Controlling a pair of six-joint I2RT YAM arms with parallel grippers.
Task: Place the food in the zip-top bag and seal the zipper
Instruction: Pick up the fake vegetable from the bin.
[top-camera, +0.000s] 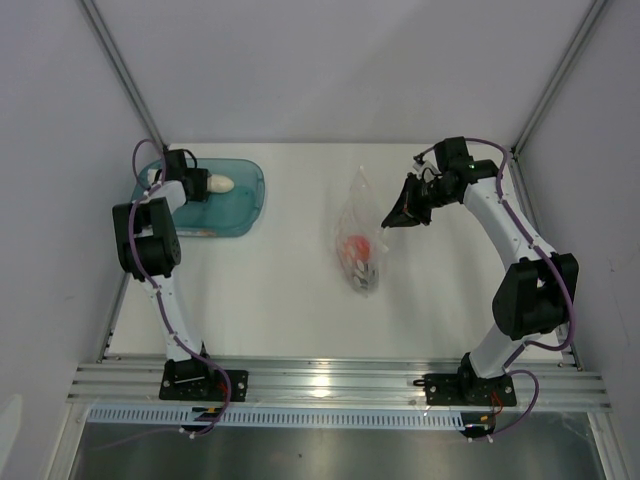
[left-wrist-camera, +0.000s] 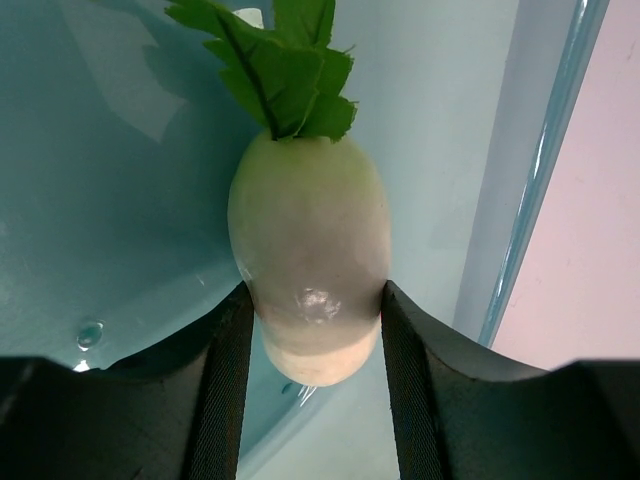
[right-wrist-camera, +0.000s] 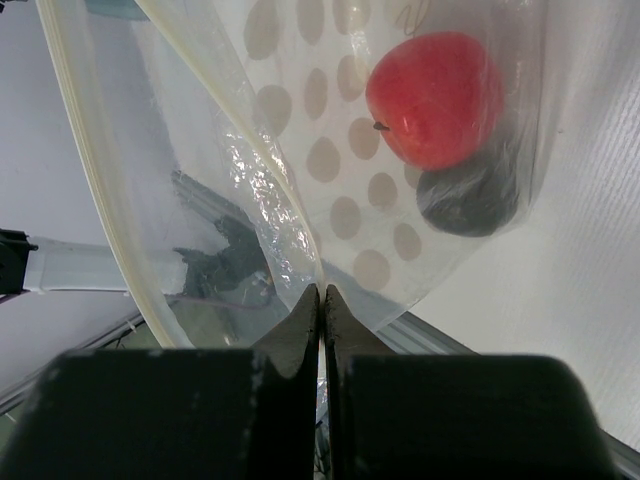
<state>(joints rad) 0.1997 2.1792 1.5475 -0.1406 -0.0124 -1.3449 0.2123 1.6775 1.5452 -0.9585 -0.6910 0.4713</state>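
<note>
Both fingers of the left gripper press the white radish near its lower end, so the radish would come up out of the teal tray (left-wrist-camera: 120, 200) if the robot lifted it now.
The white radish (left-wrist-camera: 310, 250) with green leaves lies in the teal tray (left-wrist-camera: 120, 200) at the back left. My left gripper (left-wrist-camera: 312, 300) has a pad against each side of its lower end. The clear zip-top bag (top-camera: 358, 215) hangs mid-table, tilted, with its mouth raised. My right gripper (right-wrist-camera: 321, 292) is shut on the bag's upper edge. Inside the bag (right-wrist-camera: 300, 150) sit the red apple (right-wrist-camera: 433, 97) and the dark round piece (right-wrist-camera: 468, 198). The zipper (right-wrist-camera: 85, 150) runs down the open rim on the left of the right wrist view, its two sides apart.
The teal tray (top-camera: 245, 205) sits close to the left wall and the back edge of the white table. Its raised rim (left-wrist-camera: 540, 170) stands just right of the radish. Metal frame posts rise at both back corners.
</note>
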